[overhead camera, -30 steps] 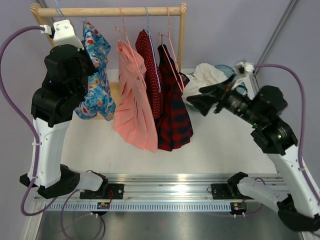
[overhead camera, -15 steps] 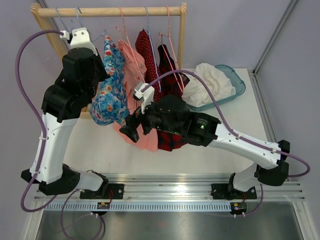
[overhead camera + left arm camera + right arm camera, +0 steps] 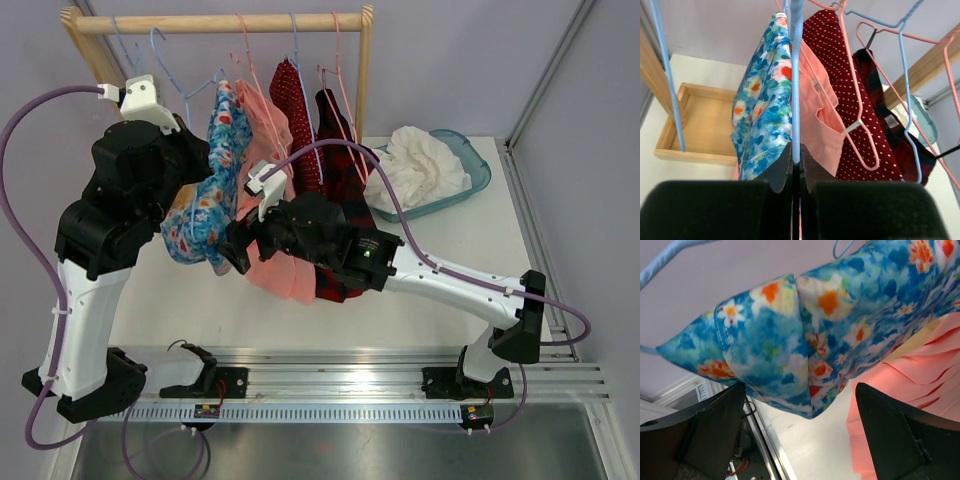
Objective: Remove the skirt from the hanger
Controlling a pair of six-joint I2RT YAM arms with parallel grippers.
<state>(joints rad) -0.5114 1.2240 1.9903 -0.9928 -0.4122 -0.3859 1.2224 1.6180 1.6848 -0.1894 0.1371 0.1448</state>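
Observation:
The blue floral skirt has to be pulled off the hanger, so the robot's right gripper needs to pinch the skirt by its lower hem [image 3: 219, 260] [image 3: 807, 399] and leave the wire free.
A blue floral skirt [image 3: 205, 200] hangs on a blue wire hanger [image 3: 190, 70], off the wooden rail [image 3: 215, 22] near its left end. My left gripper [image 3: 796, 155] is shut on the hanger's blue wire [image 3: 796, 75], with the skirt [image 3: 762, 110] just left of it. In the top view the left fingers are hidden behind the arm. My right gripper [image 3: 232, 255] is open at the skirt's lower hem. In the right wrist view the hem [image 3: 805, 340] hangs between and above the open fingers [image 3: 715, 430], not touching them.
A pink pleated skirt [image 3: 275, 240], a red dotted garment [image 3: 300, 150] and a red-black plaid one [image 3: 345, 240] hang on pink, blue and pink hangers, in that order, to the right. A teal basket [image 3: 478, 170] with white cloth stands back right. A wooden tray [image 3: 695, 120] lies under the rail.
The right arm swung from the right side across to the floral skirt's hem. The left arm took the hanger and skirt off the rail and tilted them.

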